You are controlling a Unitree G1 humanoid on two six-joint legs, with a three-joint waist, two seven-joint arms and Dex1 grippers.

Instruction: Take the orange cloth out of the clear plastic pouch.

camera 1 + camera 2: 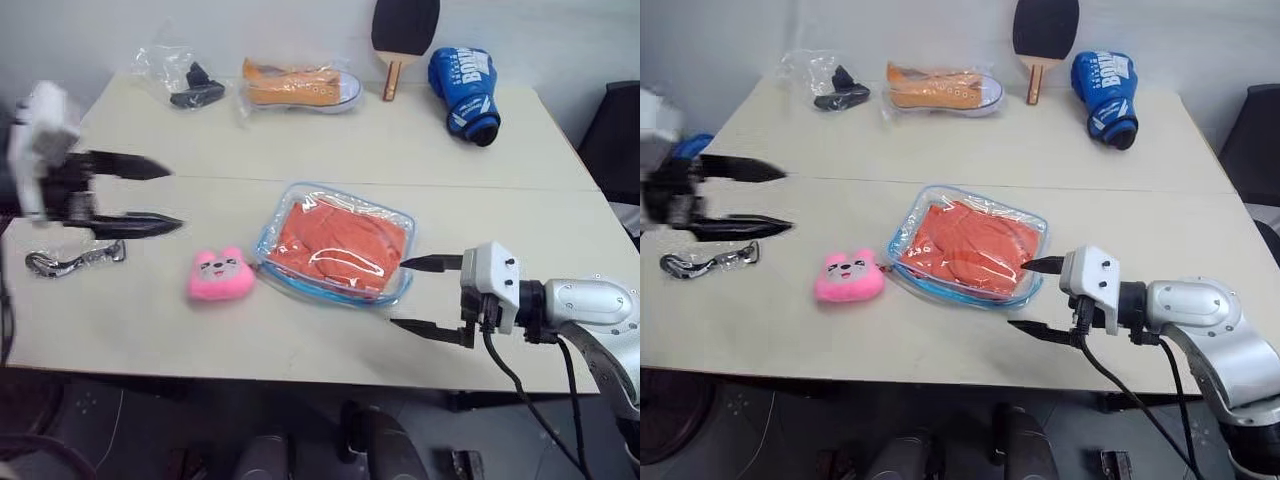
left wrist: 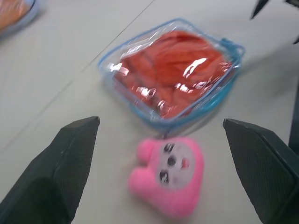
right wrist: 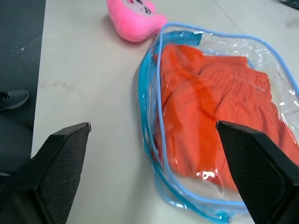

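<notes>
My left gripper grips the clear plastic pouch by its blue zipper edge [image 1: 292,281] next, so that the orange cloth [image 1: 340,243] is free to come out.
The clear plastic pouch [image 1: 335,245] with light blue trim lies flat mid-table, and the folded orange cloth [image 1: 340,243] sits inside it. Its pink plush charm [image 1: 219,274] rests just to its left. My left gripper [image 1: 155,198] hovers open above the table's left side, well apart from the pouch. At the pouch's right corner my right gripper [image 1: 418,294] stands open, its upper fingertip close to the blue trim, holding nothing. Both wrist views look at the pouch [image 3: 219,116] [image 2: 173,74] between wide-apart fingers.
Along the table's back lie a crinkled clear bag with a black object [image 1: 185,80], a wrapped orange sneaker [image 1: 300,87], a table-tennis paddle [image 1: 402,35] and a blue boxing glove [image 1: 465,85]. A black cord-like item in a clear wrapper [image 1: 72,260] lies at the left edge.
</notes>
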